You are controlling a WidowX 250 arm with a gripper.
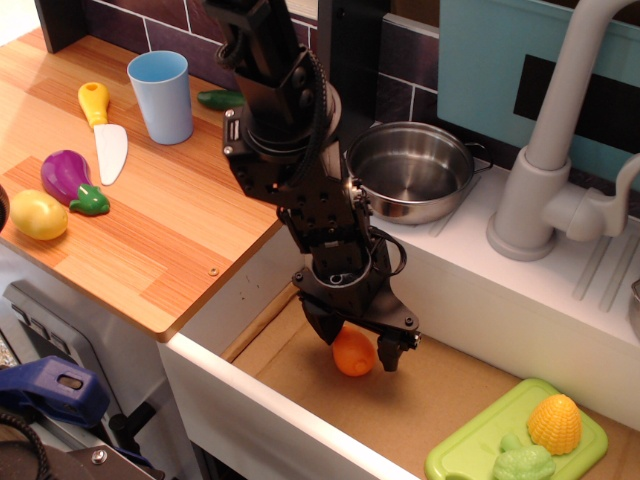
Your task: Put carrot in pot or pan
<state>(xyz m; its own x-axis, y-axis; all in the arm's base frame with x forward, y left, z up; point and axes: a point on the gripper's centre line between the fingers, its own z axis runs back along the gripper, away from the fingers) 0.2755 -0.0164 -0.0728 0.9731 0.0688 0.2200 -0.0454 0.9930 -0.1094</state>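
My gripper grips the carrot by its thick orange body (pixel 353 352) next, to put the carrot in the steel pot.
The carrot (pixel 353 355), a small glossy orange toy, lies on the brown floor of the sink well. My gripper (pixel 357 343) has come down over it from above. The jaws are open, with one black finger (pixel 325 328) to the carrot's left and the other to its right. The fingers flank the carrot's top; I cannot tell whether they touch it. The shiny steel pot (pixel 436 205) stands empty on the white counter, behind and to the right of the arm.
A green cutting board (pixel 470 452) holds a corn toy (pixel 555 422) and a green toy (pixel 522 463) at the front right. The grey faucet (pixel 545 170) rises right of the pot. A blue cup (pixel 160 95), knife (pixel 105 135), eggplant (pixel 66 176) and yellow toy (pixel 38 214) lie on the wooden counter.
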